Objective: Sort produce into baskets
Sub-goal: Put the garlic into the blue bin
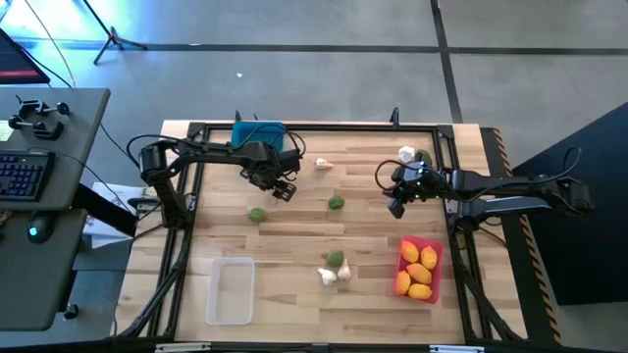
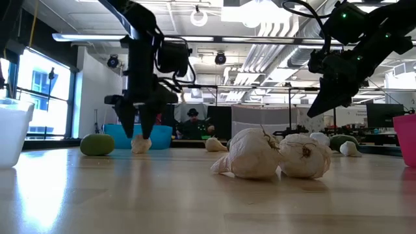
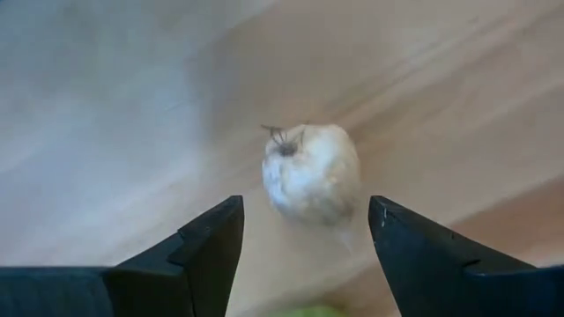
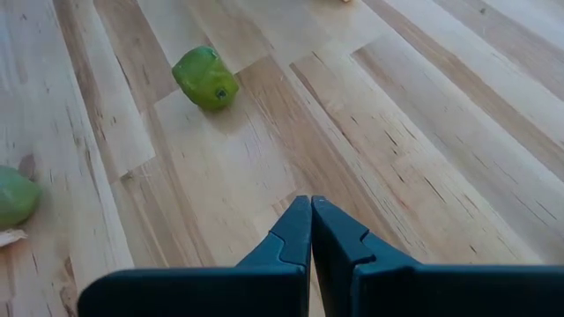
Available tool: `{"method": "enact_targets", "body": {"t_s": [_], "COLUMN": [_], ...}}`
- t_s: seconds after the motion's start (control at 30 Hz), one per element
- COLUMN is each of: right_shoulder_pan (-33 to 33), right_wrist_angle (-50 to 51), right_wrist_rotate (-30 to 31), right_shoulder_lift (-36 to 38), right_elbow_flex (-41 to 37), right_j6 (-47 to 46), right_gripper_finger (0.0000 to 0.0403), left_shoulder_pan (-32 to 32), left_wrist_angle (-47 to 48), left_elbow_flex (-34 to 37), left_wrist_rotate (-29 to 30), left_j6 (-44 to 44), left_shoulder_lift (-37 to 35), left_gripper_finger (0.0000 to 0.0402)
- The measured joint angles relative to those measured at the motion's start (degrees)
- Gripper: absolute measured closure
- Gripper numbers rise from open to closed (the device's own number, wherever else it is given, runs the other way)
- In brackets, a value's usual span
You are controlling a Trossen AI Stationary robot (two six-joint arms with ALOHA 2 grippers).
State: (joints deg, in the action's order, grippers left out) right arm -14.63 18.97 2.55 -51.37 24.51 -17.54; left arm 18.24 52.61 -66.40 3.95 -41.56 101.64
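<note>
The garlic bulb needs to be sorted into the blue basket. My left gripper should grab it by its round body next.
My left gripper points straight down near the blue basket, open. A whitish garlic bulb lies on the table right under it; the fingers stand on either side just above the bulb, apart from it. My right gripper hangs shut and empty over the table's right half. Green fruits and garlic bulbs lie loose on the wood. The red basket holds several yellow fruits. The clear basket stands near left.
A garlic bulb and a green fruit lie at the far right by the black frame rail that runs round the table. Garlic bulbs and a green fruit lie between the clear and red baskets. A desk with a keyboard stands left of the table.
</note>
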Motion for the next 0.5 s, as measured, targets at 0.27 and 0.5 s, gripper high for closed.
{"method": "enact_targets", "body": {"t_s": [0.27,0.5], "right_shoulder_pan": [0.0,0.0], "right_wrist_angle": [-0.2,-0.2], "right_wrist_rotate": [0.0,0.0], "right_shoulder_lift": [0.0,0.0], "right_elbow_flex": [0.0,0.0], "right_j6": [-0.4,-0.4], "right_gripper_finger": [0.0403,0.0403], "left_shoulder_pan": [1.0,1.0], "left_wrist_angle": [-7.1,-6.9], "left_elbow_flex": [1.2,1.2], "left_wrist_rotate": [-0.2,-1.8], "left_j6": [1.6,0.9], "left_shoulder_lift": [1.7,4.7], "left_gripper_finger": [0.0169,0.0181]}}
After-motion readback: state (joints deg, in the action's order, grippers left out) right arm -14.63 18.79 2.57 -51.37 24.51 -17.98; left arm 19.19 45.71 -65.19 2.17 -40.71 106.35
